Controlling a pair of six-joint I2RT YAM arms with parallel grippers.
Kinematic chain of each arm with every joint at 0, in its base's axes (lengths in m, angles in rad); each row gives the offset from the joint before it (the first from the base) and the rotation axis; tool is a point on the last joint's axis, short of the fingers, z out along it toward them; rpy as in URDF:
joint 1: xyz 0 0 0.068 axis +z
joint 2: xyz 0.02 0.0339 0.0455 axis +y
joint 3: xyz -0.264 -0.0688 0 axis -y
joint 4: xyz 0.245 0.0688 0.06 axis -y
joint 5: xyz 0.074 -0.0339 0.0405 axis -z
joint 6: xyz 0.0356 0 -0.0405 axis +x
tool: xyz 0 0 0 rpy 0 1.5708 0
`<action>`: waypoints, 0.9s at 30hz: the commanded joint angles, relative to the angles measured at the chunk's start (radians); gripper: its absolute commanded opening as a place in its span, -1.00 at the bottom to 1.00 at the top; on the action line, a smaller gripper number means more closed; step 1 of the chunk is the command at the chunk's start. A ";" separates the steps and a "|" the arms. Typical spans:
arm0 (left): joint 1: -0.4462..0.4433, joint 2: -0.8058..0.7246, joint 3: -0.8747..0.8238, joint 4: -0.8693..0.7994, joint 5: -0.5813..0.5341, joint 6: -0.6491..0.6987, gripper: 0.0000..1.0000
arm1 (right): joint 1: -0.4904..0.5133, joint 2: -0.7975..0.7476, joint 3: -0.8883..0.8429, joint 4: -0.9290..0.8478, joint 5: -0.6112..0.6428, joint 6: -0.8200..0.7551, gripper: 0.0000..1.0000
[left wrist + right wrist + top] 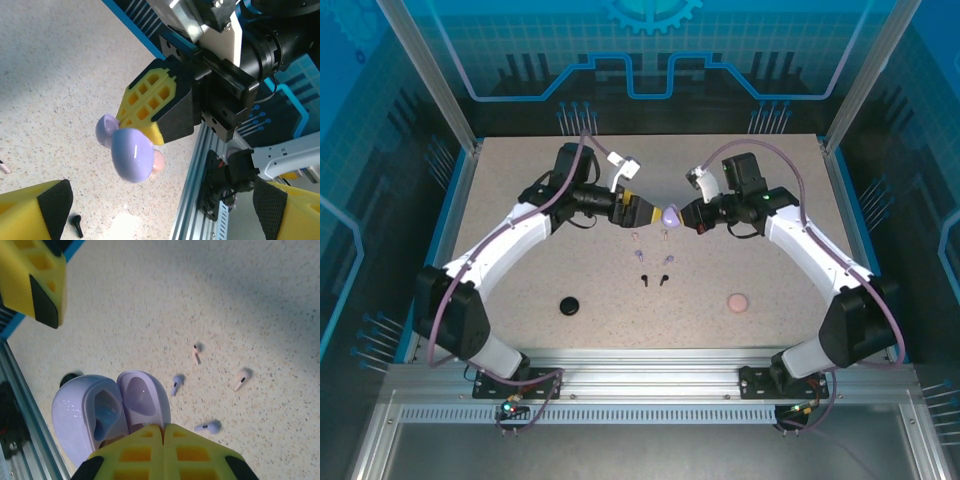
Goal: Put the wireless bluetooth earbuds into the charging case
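The left gripper grabs the lavender charging case by its body (669, 217) (132, 156) next, leaving the open lid and wells free to insert earbuds.
My right gripper (688, 215) (162, 430) is shut on the hinge end of the lavender charging case (670, 215) (110, 410) (131, 152), which it holds above the table with the lid open and both wells bare. My left gripper (646, 210) (160, 200) stands open just left of the case, not touching it. Below on the table lie lavender earbuds (176, 384) (209, 427), pale pink earbuds (196, 354) (242, 380) and two black earbuds (653, 279).
A closed black case (569, 305) lies at the front left and a pink case (737, 301) at the front right of the speckled table (520, 200). Aluminium rails (640, 360) run along the near edge.
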 commanded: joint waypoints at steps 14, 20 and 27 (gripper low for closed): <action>-0.013 0.265 0.236 -0.396 0.174 0.242 0.19 | 0.026 0.039 0.039 -0.094 -0.049 -0.117 -1.00; -0.036 0.323 0.296 -0.437 0.185 0.263 0.06 | 0.032 0.044 0.048 -0.090 -0.041 -0.117 -1.00; -0.046 0.343 0.301 -0.445 0.197 0.273 -0.02 | 0.032 0.060 0.065 -0.087 -0.035 -0.117 -1.00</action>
